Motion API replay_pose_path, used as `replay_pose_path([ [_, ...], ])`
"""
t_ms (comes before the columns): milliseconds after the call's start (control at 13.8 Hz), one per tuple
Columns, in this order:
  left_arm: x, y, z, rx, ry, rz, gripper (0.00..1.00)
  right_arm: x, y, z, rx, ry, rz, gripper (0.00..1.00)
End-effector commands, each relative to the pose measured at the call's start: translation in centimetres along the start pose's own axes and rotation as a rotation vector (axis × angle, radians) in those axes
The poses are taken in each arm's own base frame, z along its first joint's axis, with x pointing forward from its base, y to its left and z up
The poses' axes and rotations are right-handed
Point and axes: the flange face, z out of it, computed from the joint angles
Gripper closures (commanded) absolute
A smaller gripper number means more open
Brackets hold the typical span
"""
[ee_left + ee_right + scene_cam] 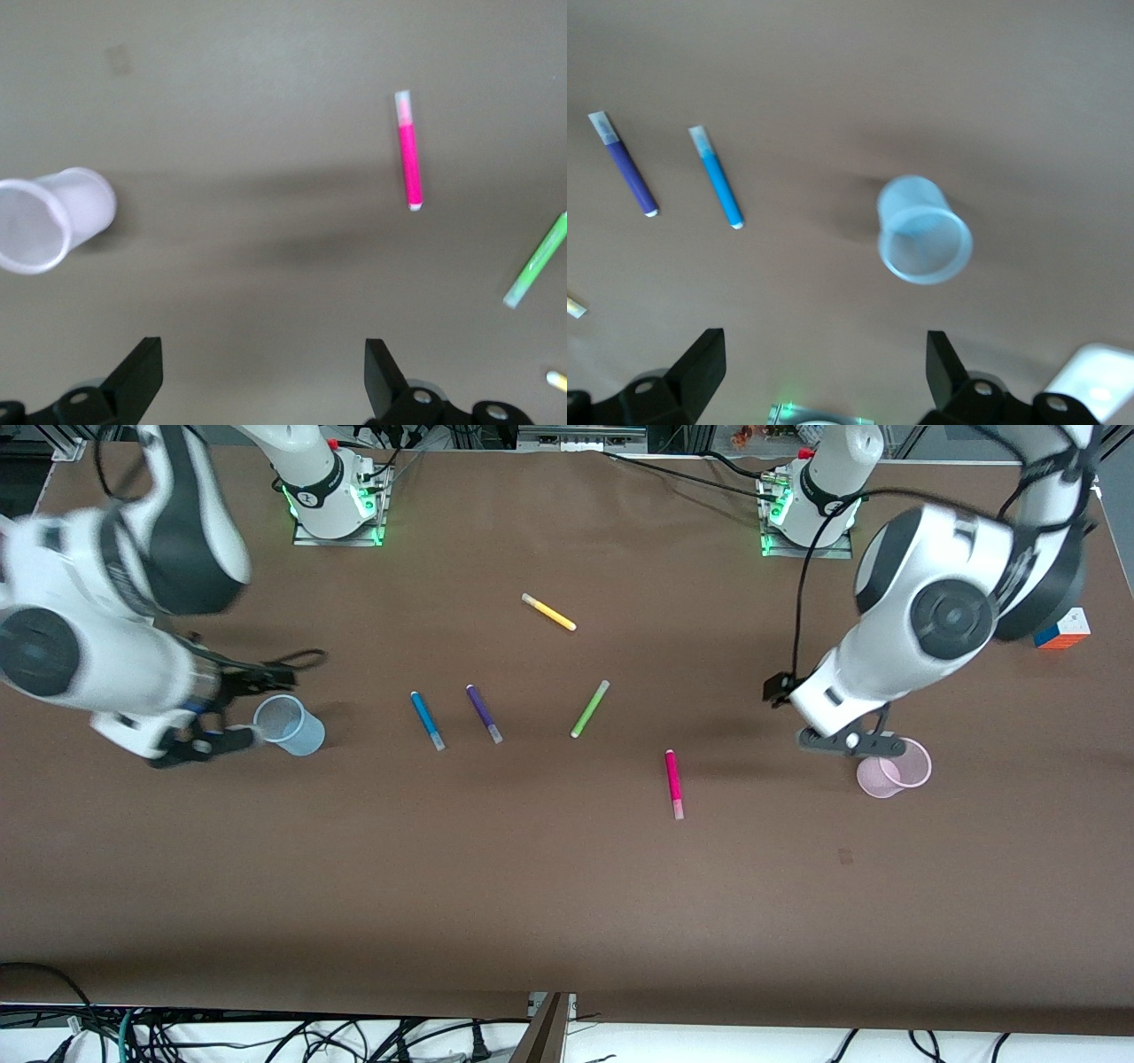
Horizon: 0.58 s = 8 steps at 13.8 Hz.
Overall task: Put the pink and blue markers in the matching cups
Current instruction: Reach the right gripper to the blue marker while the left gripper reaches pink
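Observation:
The blue marker needs to go into the pale blue cup [290, 724], so my right gripper needs to grab the marker next, by its pale cap [438, 742].
The pink marker [674, 783] lies on the brown table, nearer the front camera than the other pens; it also shows in the left wrist view [408, 150]. The blue marker [427, 720] lies beside a purple one; the right wrist view shows it too [717, 177]. The pale blue cup [290, 724] stands toward the right arm's end, and my right gripper [252, 708] hangs open and empty just beside it. The blue cup shows in the right wrist view [924, 230]. The pale pink cup [895, 767] stands toward the left arm's end. My left gripper [852, 742] hangs open and empty beside it [53, 217].
A purple marker [484, 713], a lime-green marker [590, 708] and a yellow marker [548, 612] lie mid-table. A colour cube [1063, 631] sits near the table edge at the left arm's end. The arm bases stand along the table's back edge.

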Motion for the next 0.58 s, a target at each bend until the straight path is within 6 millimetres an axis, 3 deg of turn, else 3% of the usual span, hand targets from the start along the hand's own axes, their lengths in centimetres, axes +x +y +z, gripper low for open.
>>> replay_pose_path([
  [0, 6.2, 2.4, 2.0, -0.023, 0.043, 0.006, 0.00, 3.4, -5.3, 3.9, -0.019, 0.002, -0.068, 0.00],
  [145, 7.9, 3.8, 4.4, -0.036, 0.066, 0.016, 0.00, 5.5, -8.9, 7.6, -0.025, 0.009, -0.112, 0.00],
  [291, 8.8, 4.7, 6.7, -0.039, 0.098, 0.023, 0.00, 7.0, -10.9, 11.5, -0.008, 0.041, -0.115, 0.00],
  [509, 7.7, 7.2, 12.6, -0.030, 0.075, 0.000, 0.00, 7.9, -13.1, 15.9, -0.015, 0.117, -0.142, 0.00],
])
